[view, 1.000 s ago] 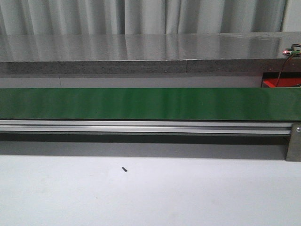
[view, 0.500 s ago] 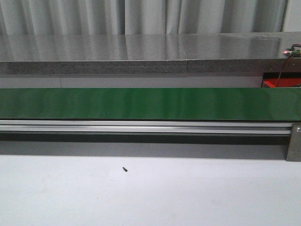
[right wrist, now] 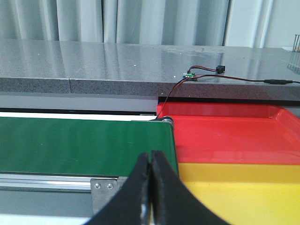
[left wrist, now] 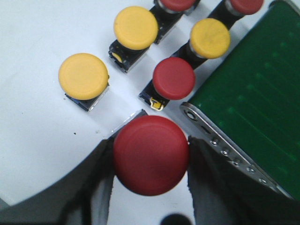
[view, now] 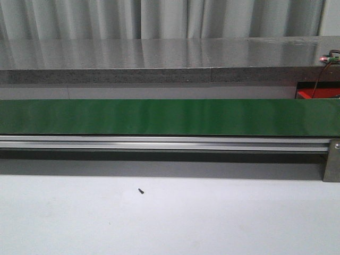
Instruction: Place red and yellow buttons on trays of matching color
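The red button hangs over the white table, so my left gripper should keep hold of the button for now. It needs to move about 11 cm across, over the green belt, and about 1 cm down before letting go.
In the left wrist view my left gripper (left wrist: pixel 151 164) is shut on a large red button (left wrist: pixel 151 152), its dark fingers (left wrist: pixel 99 187) pressing both sides of the cap. Beyond it on the white table lie more buttons: a red one (left wrist: pixel 174 78) and three yellow ones (left wrist: pixel 83 76) (left wrist: pixel 136 27) (left wrist: pixel 209 37). Two further red caps (left wrist: pixel 177 3) (left wrist: pixel 246 4) are cut off at the frame's edge. In the right wrist view my right gripper (right wrist: pixel 151 161) is shut on nothing, just short of the red tray (right wrist: pixel 225 136) and yellow tray (right wrist: pixel 234 187). Neither gripper shows in the front view.
A green conveyor belt (view: pixel 159 117) on a metal rail (view: pixel 159 142) runs across the table, and its end (left wrist: pixel 253 108) lies beside the buttons. A corner of the red tray (view: pixel 317 94) shows at the belt's right end. A grey counter (view: pixel 159 58) with wires (right wrist: pixel 206 72) stands behind.
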`<state>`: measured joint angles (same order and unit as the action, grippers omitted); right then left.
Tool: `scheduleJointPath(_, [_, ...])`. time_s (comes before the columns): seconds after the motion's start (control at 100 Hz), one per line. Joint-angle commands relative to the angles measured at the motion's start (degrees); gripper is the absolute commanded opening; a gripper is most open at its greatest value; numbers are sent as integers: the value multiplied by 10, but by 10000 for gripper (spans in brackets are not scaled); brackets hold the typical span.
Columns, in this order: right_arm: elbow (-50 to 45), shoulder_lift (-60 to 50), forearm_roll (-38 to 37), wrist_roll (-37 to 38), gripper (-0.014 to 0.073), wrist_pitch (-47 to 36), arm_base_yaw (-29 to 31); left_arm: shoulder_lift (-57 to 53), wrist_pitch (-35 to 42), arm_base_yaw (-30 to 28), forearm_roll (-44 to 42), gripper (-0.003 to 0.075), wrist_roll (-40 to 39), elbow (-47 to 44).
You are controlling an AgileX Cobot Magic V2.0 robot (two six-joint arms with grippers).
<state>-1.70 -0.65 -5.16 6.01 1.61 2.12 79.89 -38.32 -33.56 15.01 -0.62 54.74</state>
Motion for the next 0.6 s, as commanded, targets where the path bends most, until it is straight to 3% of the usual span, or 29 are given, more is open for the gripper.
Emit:
scheduleJointPath(0.0, [11,-10,-6,1,-122,-45,0,-37,10,16,8,231,6,17])
scheduleJointPath(0.59, [11,-10,-6,1,-122,-45,0,59,-16,137,9,231,10,155])
